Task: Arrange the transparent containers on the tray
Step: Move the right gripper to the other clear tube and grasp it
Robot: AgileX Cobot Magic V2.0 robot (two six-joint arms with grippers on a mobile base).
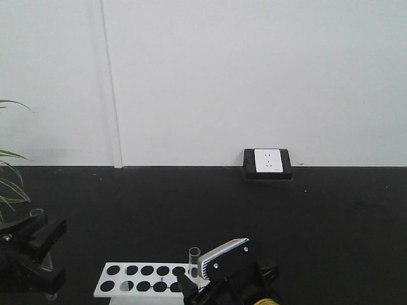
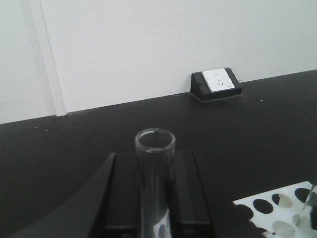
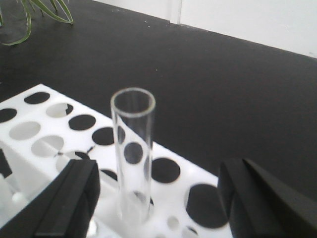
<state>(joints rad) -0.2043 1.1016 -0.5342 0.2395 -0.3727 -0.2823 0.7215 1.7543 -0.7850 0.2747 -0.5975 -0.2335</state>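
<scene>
My right gripper grabs the test tube by the clear side (image 1: 194, 262) beneath its rim (image 1: 194, 250) next, to arrange it on the tray.
A clear test tube (image 2: 155, 148) stands upright between the fingers of my left gripper (image 2: 155, 157), which is shut on it. In the front view this gripper (image 1: 38, 229) hangs at the lower left above the black table, with the tube's rim (image 1: 36, 213) showing on top. A second test tube (image 3: 132, 148) stands in a hole of the white rack (image 3: 29, 111). My right gripper (image 3: 159, 171) is open, one finger on each side of the tube and not touching it. A yellow sliver (image 1: 267, 302) of a warning label shows on the right arm.
The white rack (image 1: 137, 279) with two rows of round holes sits well back from the table's near edge. A black box with a white socket (image 1: 267, 164) stands against the back wall. Plant leaves (image 1: 9, 187) reach in from the left.
</scene>
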